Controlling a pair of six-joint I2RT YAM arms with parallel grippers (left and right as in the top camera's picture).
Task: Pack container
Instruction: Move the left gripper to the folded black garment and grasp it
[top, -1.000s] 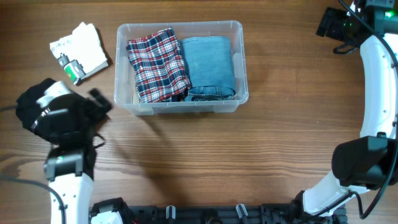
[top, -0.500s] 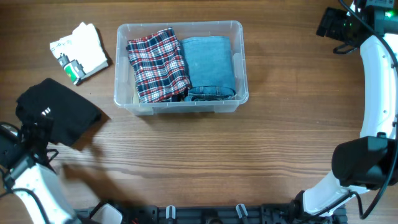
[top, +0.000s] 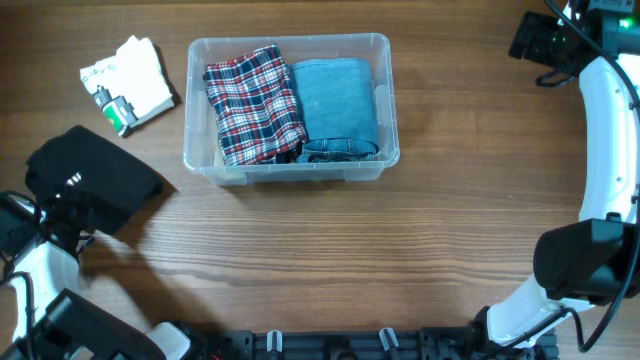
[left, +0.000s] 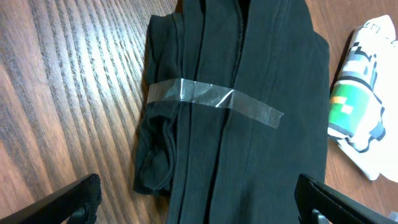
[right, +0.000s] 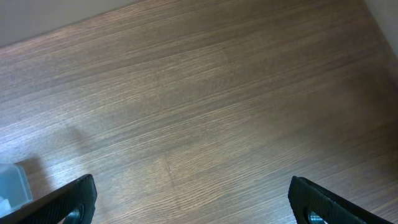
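Observation:
The robot's left gripper will next grab the black folded garment across its folds, beside the clear tape (left: 211, 99). The garment will stay folded that way, to be packed into the container.
The clear container (top: 290, 172) stands at the back middle of the table. Inside it lie a folded plaid garment (top: 252, 103) and folded blue jeans (top: 337, 105), side by side. A black folded garment (top: 92, 177) lies on the wood to its left; a strip of clear tape (left: 211, 99) crosses that black garment (left: 249, 137). My left gripper (left: 199, 200) is open, its fingers standing wide on either side of the garment's near end, with nothing held. At the far right my right gripper (right: 193, 200) hangs open over bare wood.
A white folded garment with a green and black print (top: 128, 82) lies at the back left, beside the black one (left: 360, 106). The right arm's white links (top: 605, 130) run down the right edge. A corner of the container (right: 12, 183) shows in the right wrist view.
My left arm has pulled back from over the black garment toward the lower left corner, leaving the garment uncovered on the table. The right arm has not moved.

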